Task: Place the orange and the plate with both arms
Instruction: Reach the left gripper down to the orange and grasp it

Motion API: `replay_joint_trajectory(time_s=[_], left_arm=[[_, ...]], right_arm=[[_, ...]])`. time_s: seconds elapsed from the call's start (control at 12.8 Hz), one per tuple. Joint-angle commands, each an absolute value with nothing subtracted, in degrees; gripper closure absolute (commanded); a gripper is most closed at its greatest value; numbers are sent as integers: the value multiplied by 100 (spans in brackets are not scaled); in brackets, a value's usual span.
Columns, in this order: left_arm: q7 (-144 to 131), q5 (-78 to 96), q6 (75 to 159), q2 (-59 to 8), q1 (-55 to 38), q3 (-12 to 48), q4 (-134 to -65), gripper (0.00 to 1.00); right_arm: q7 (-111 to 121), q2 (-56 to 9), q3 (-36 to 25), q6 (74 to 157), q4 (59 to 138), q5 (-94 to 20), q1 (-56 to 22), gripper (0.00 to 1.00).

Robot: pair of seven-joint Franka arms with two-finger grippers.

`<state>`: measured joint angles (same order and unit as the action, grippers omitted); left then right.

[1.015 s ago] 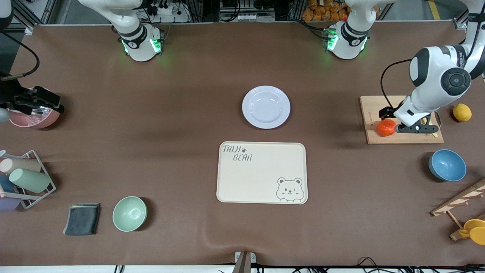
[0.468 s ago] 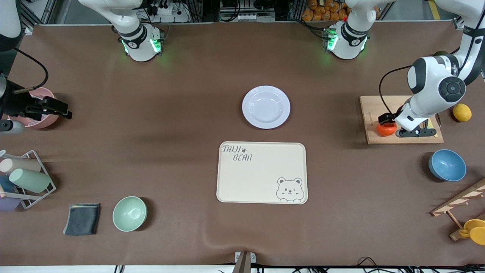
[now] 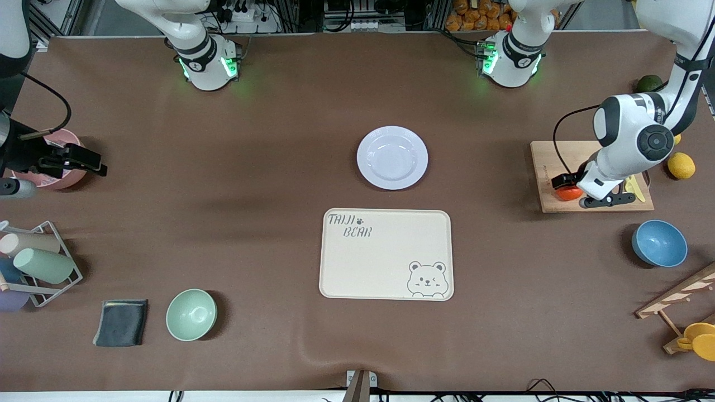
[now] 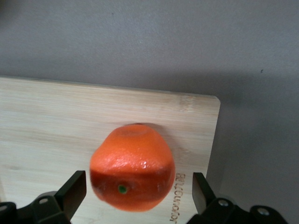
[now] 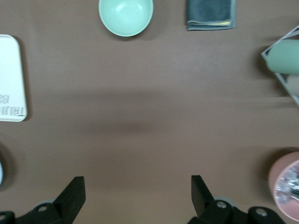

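The orange should go on the plate (image 3: 392, 157), so my left gripper will grab the orange around its rounded body (image 3: 568, 193) next.
The orange (image 3: 565, 194) lies on a wooden cutting board (image 3: 544, 162) at the left arm's end of the table. My left gripper (image 3: 571, 192) is down over it and open. In the left wrist view the orange (image 4: 133, 163) sits between the two black fingers (image 4: 74, 191), with a gap on each side. The pale lavender plate (image 3: 392, 157) lies mid-table, empty, farther from the front camera than the cream tray. My right gripper (image 3: 89, 162) is open and empty over bare table beside a pink bowl, and also shows in the right wrist view (image 5: 138, 196).
A cream bear tray (image 3: 385, 254) lies mid-table. A blue bowl (image 3: 659, 243) and a lemon (image 3: 681, 165) are near the board, and yellow cutlery lies on it. A pink bowl (image 3: 56, 177), cup rack (image 3: 36, 262), green bowl (image 3: 191, 314) and grey cloth (image 3: 120, 322) are at the right arm's end.
My left gripper has come down and shifted over the orange, so its fingers now straddle it. My right gripper edged toward mid-table, then held still.
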<state>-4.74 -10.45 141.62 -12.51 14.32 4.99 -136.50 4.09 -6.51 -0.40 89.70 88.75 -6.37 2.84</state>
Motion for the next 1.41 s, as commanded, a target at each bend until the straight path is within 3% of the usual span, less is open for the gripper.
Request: replay_joint_trajectory(time_s=[0.0, 0.31, 0.47, 0.55, 0.94, 1.09, 1.33], left_arm=[[-580, -1204, 14361, -1406, 1494, 536, -13702, 0], [-571, -1204, 14624, -1608, 1503, 519, -13702, 0], [-545, -1204, 14643, -1626, 1608, 519, -13702, 91], [-528, -1213, 14634, -1582, 1608, 519, -13702, 100], [-483, -1204, 14319, -889, 1556, 606, -13571, 100], [-589, -1195, 14248, -669, 1564, 895, -13448, 100], [-615, -1117, 13091, -624, 1556, 1176, -12686, 100]], right_arm=[[325, -800, -35, 8921, 8807, -1193, 343, 0], [334, -1054, -35, 8930, 8833, -1327, 361, 0], [325, -1098, -26, 8947, 8833, -1440, 352, 0], [316, -1133, -35, 8930, 8833, -1668, 378, 0], [281, -1353, -35, 8982, 8850, -2046, 351, 0], [281, -1432, -44, 8991, 8982, -2363, 439, 0], [281, -1538, -35, 9000, 9035, -2514, 422, 0]])
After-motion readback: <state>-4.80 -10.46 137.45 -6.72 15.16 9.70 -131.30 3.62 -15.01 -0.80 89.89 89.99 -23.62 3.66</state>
